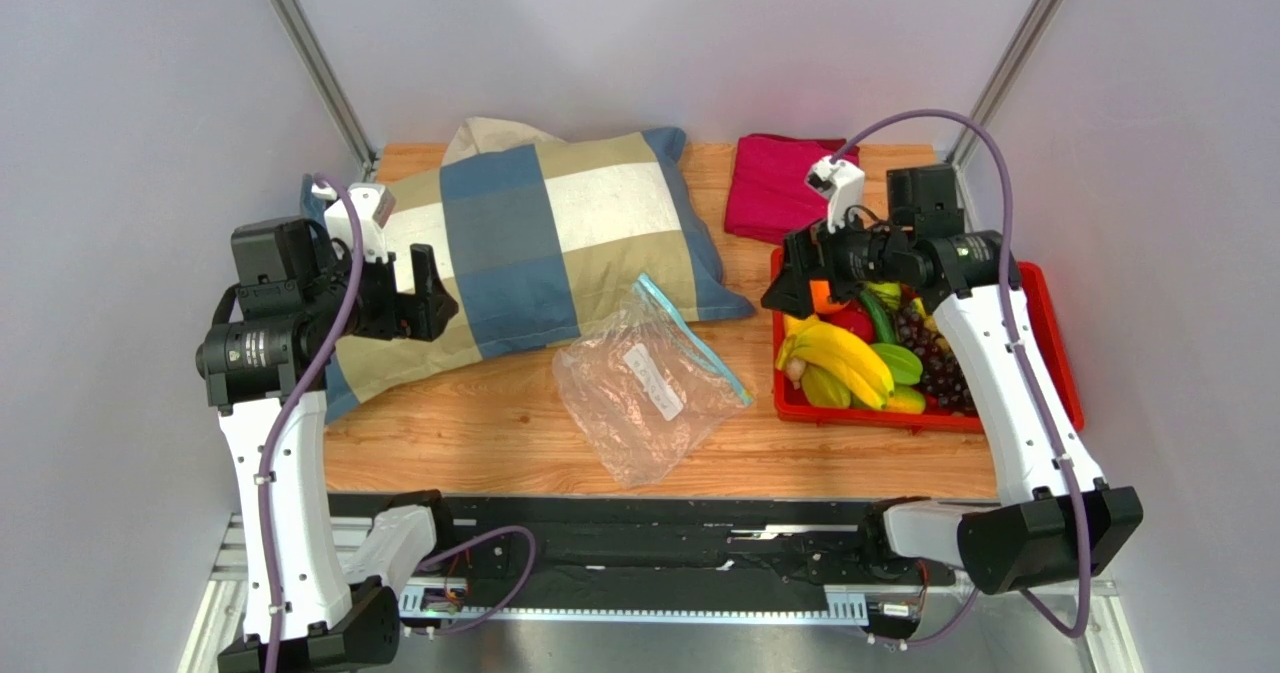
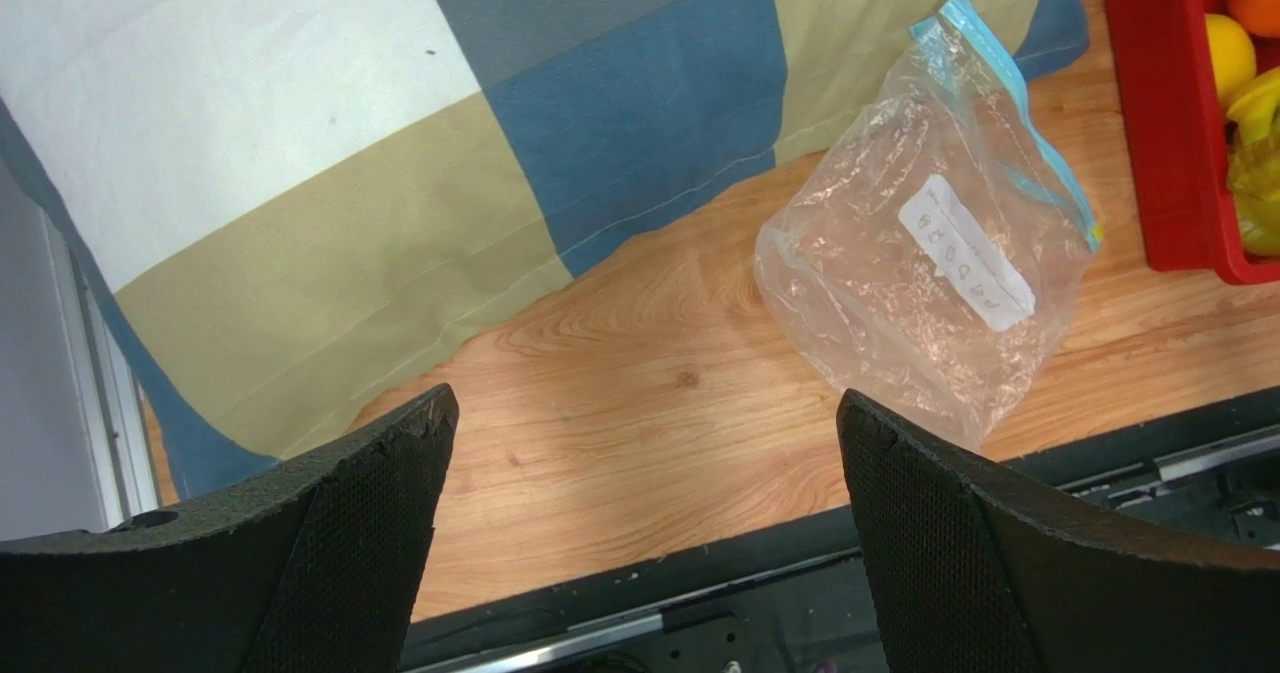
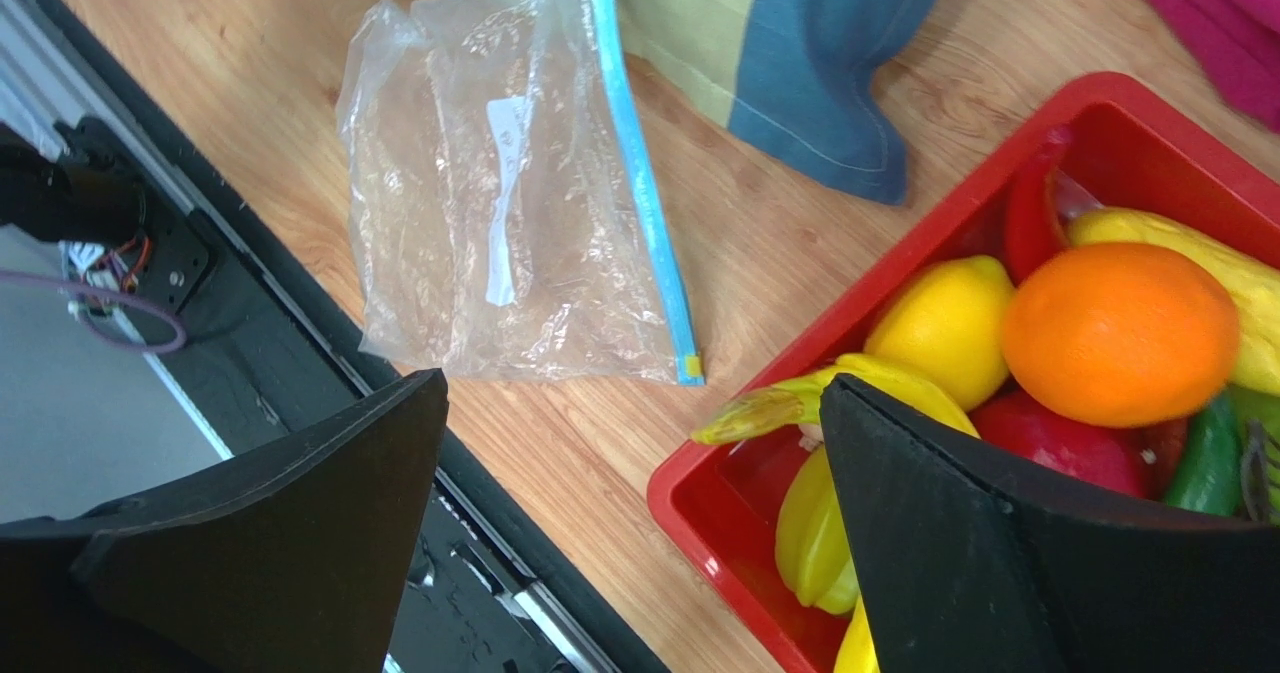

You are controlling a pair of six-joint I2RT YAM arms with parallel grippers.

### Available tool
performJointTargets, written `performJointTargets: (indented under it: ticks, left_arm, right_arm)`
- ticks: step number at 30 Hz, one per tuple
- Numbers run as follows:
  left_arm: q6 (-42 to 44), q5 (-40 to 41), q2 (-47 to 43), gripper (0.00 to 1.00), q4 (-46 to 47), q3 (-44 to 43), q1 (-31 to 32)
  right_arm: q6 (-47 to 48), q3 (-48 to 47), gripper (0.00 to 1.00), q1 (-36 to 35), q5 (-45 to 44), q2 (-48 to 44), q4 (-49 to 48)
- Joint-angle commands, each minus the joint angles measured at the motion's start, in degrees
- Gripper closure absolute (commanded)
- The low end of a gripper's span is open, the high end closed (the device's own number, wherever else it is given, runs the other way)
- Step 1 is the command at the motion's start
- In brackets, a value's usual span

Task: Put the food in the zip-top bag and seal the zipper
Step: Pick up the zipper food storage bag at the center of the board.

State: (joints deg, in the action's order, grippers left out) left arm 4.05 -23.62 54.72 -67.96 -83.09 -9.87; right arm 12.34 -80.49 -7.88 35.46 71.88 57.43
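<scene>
My right gripper grips just one side of the zip-top bag's teal zipper next, so that the bag's opening opens for food.
The clear zip-top bag (image 1: pixel 643 391) lies flat and empty on the wooden table, its teal zipper strip (image 1: pixel 694 340) along the right edge. It also shows in the left wrist view (image 2: pixel 924 291) and the right wrist view (image 3: pixel 504 193). The food sits in a red tray (image 1: pixel 1055 346): banana bunch (image 1: pixel 836 355), purple grapes (image 1: pixel 938 366), green mango (image 1: pixel 899 363), an orange piece (image 3: pixel 1120 331), a yellow lemon (image 3: pixel 944 328). My right gripper (image 1: pixel 793 286) hangs open above the tray's left side. My left gripper (image 1: pixel 428 306) is open and empty over the pillow, left of the bag.
A checked blue, beige and white pillow (image 1: pixel 526 238) lies at the back left, its front edge under the bag's top. A folded magenta cloth (image 1: pixel 774 186) lies behind the tray. The black rail (image 1: pixel 646 531) runs along the table's near edge.
</scene>
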Motion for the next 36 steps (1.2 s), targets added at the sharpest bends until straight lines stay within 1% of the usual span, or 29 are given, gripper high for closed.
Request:
performJointTargets:
  ticks: [1,4,7,14,16,21,25,32,36]
  left_arm:
    - [-2.03,-2.84,-0.93,0.01,1.16,-1.02,-0.06]
    - [-1.95,-4.42,-2.16,0.01,3.36,0.11,-0.06]
    - [-1.77,-5.65,-3.48,0.01,5.56,1.00,-0.06]
    - [-1.33,-10.48,-3.13,0.01,5.82,0.56,-0.06]
    - [-1.33,-10.75,-3.13,0.01,6.18,0.82,-0.06]
    - [-0.63,-11.36,-3.21,0.01,6.35,1.35,-0.06]
    - [-0.63,-12.50,-3.21,0.01,6.97,1.88,-0.06]
    - [-1.42,-13.74,-2.78,0.01,7.93,2.05,-0.06]
    - [-1.59,-14.09,-2.86,0.01,8.20,2.84,-0.06]
  right_arm:
    - [3.21,0.86,0.00,-4.24,-0.04,1.77,-1.70]
    - [4.44,0.77,0.00,-7.14,-0.31,4.84,-1.80]
    - [5.76,0.25,0.02,-9.34,-0.13,8.26,-1.45]
    - [7.44,0.42,0.09,-13.03,1.80,16.52,-1.62]
    - [7.17,0.33,0.11,-13.82,2.50,18.46,-2.14]
    - [7.09,-0.11,0.14,-14.97,3.12,24.70,-3.63]
    - [7.61,-0.28,0.14,-15.50,3.03,28.57,-4.61]
    - [7.96,-0.02,0.15,-16.47,1.10,33.14,-8.03]
    - [8.49,-0.72,0.18,-17.17,0.75,35.61,-8.82]
